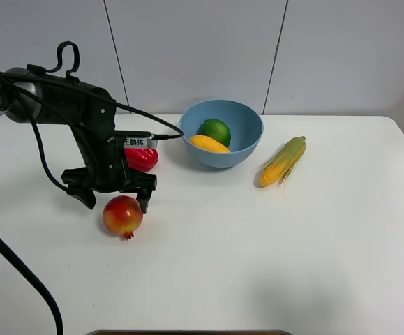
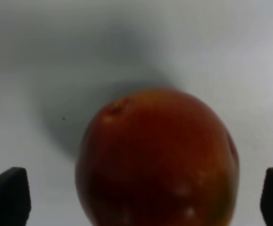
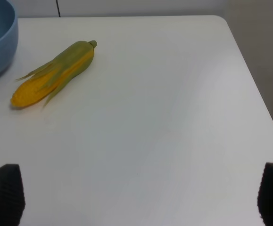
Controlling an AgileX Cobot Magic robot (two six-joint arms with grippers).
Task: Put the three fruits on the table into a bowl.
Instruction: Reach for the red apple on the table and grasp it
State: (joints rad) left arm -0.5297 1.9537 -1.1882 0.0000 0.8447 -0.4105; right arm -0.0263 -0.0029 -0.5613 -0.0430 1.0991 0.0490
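My left gripper needs to go lower before it closes. Its fingers are on either side of the pomegranate's top (image 1: 123, 200), and its wide middle (image 1: 123, 217) is below the fingers.
The red-and-yellow pomegranate (image 1: 123, 216) lies on the white table (image 1: 271, 251) at the front left, crown toward the front. My left gripper (image 1: 117, 198) is open just behind and above it, a fingertip on each side. In the left wrist view the pomegranate (image 2: 157, 157) fills the space between the two fingertips (image 2: 6, 195), apart from both. The light blue bowl (image 1: 247, 143) at the back middle holds the green lime (image 1: 215, 131) and the yellow-orange mango (image 1: 209, 144). My right gripper (image 3: 138, 200) is open over bare table; it does not show in the high view.
A red bell pepper (image 1: 142, 158) lies behind the left gripper, partly hidden by the arm. A corn cob with green husk (image 1: 283, 160) lies right of the bowl and shows in the right wrist view (image 3: 56, 73), beside the bowl's rim (image 3: 2, 44).
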